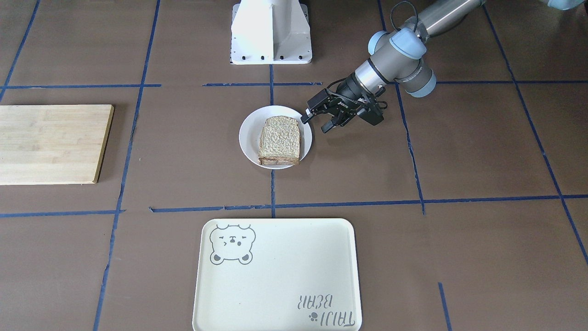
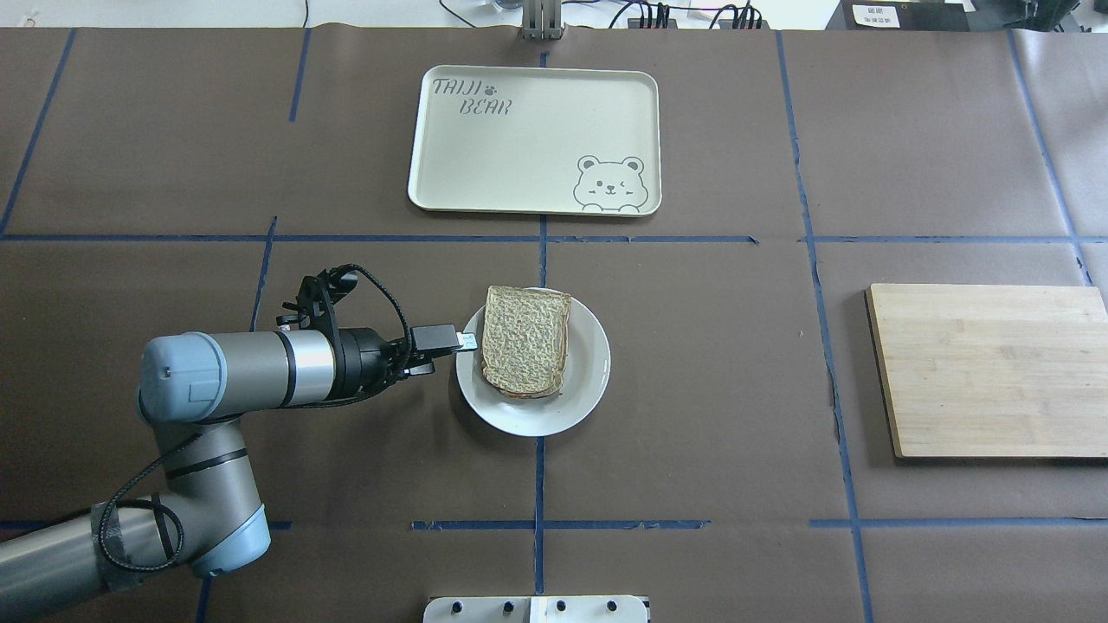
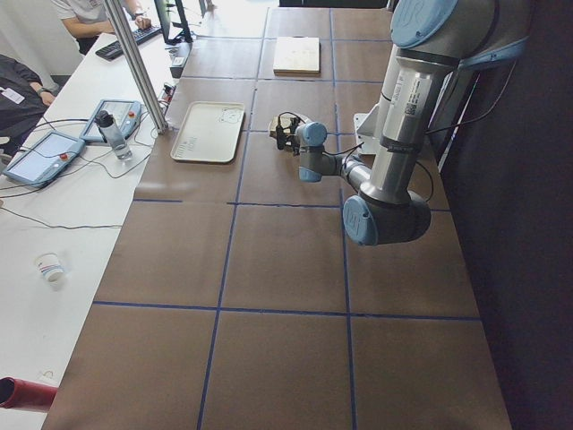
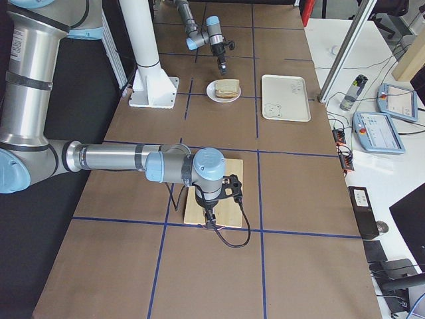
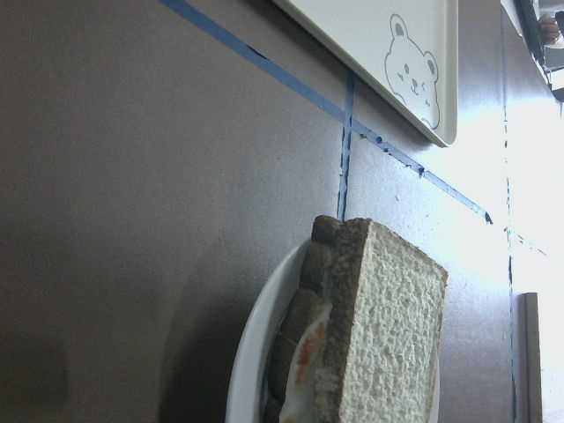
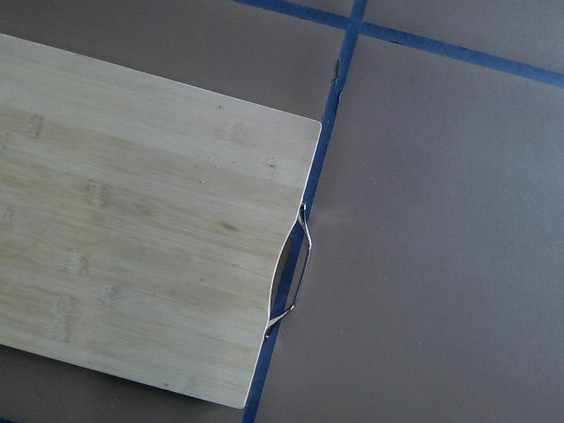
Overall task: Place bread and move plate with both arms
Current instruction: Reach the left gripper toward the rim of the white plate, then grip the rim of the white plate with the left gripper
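Note:
The left gripper grips the plate by its rim [image 1: 308,140] next, to set the plate with its bread on the bear-print tray [image 1: 277,276].
The bread [image 1: 280,138] [image 2: 526,339] lies on top of another slice with egg on the small white plate [image 1: 248,138] [image 2: 589,385] at the table's middle. The left wrist view shows the bread [image 5: 392,326] edge-on, with egg under it, and the plate's rim [image 5: 251,370]. My left gripper [image 1: 314,125] [image 2: 459,348] is open, low beside the plate's rim on the robot's left, its fingertips at the rim. My right gripper [image 4: 211,222] hangs over the wooden board's edge, far from the plate. I cannot tell whether it is open or shut.
A cream bear-print tray [image 1: 275,276] [image 2: 532,138] lies beyond the plate on the operators' side. A wooden cutting board [image 1: 50,142] [image 2: 987,368] [image 6: 132,264] lies on the robot's right. The white pedestal [image 1: 271,32] stands behind the plate.

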Robot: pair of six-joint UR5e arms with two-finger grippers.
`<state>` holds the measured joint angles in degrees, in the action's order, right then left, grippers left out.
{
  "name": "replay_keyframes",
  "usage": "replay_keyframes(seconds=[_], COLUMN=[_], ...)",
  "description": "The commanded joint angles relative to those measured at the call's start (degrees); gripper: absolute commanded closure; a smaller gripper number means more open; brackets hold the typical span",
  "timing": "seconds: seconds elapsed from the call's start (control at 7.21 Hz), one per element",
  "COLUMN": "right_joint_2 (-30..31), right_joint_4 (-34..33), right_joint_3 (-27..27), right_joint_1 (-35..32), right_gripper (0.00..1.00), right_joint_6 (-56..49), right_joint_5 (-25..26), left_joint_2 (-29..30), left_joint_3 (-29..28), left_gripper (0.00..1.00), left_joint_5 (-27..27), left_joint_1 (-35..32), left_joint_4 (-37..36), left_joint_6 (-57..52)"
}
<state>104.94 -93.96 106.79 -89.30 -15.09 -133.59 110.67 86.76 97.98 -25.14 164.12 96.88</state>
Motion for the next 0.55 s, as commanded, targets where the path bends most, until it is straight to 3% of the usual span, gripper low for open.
replay_keyframes(seconds=[0.0, 0.42], right_joint_2=[-0.09, -0.26], right_joint_4=[0.0, 0.0], right_joint_3=[-0.09, -0.09], right_joint_1=[0.0, 0.0], right_gripper=[0.0, 0.0], right_joint_6=[-0.02, -0.02], right_joint_5=[0.08, 0.09], left_joint_2=[1.21, 2.88], left_joint_3=[-2.46, -6.77], left_gripper=[0.4, 0.5], left_joint_5=[-0.16, -0.16], left_joint_1=[0.09, 0.09], left_joint_4=[1.02, 4.27], left_joint_6=[0.42, 1.37])
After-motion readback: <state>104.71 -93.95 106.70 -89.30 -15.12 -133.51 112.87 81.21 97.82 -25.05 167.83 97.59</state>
